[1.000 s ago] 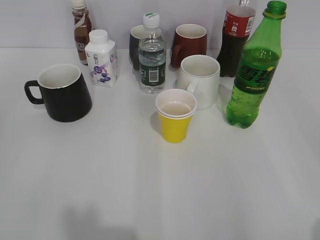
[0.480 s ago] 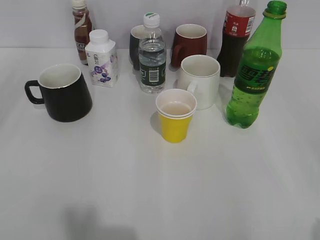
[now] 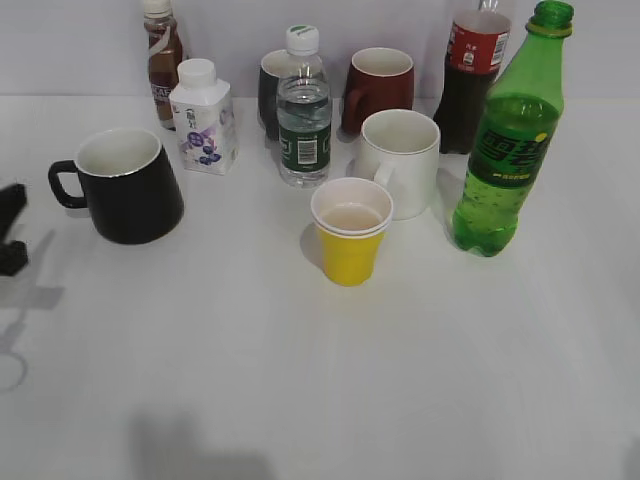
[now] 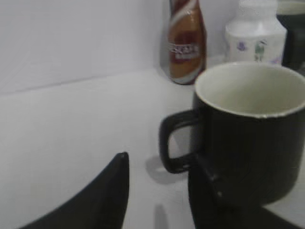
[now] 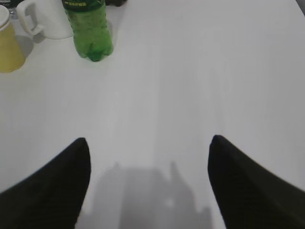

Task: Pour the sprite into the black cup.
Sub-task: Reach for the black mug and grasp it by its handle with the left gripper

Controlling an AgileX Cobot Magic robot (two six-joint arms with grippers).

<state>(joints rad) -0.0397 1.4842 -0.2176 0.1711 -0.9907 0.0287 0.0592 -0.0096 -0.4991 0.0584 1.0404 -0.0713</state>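
The left gripper grabs the black cup by its slim loop handle (image 3: 59, 184) next, since the black cup's round body (image 3: 132, 197) is wider than my open fingers.
The sprite (image 3: 505, 150) is a tall green bottle, capped, standing upright at the right of the table; its base shows in the right wrist view (image 5: 90, 28). The black cup (image 3: 125, 190) stands at the left, white inside, handle pointing left. My left gripper (image 3: 10, 230) is at the left edge, open and empty, just left of the handle. In the left wrist view the cup (image 4: 248, 143) fills the right side, with my open jaws (image 4: 162, 191) near its handle. My right gripper (image 5: 148, 142) is open and empty over bare table, well short of the sprite.
A yellow paper cup (image 3: 350, 240) and a white mug (image 3: 400, 160) stand in the middle. Behind are a water bottle (image 3: 303, 110), a cola bottle (image 3: 470, 80), a dark red mug (image 3: 378, 88), a small dark mug (image 3: 270, 90), a milk carton (image 3: 203, 118) and a coffee bottle (image 3: 163, 60).
My left gripper has come into the exterior view at the left edge, beside the black cup's handle. Nothing on the table has moved.
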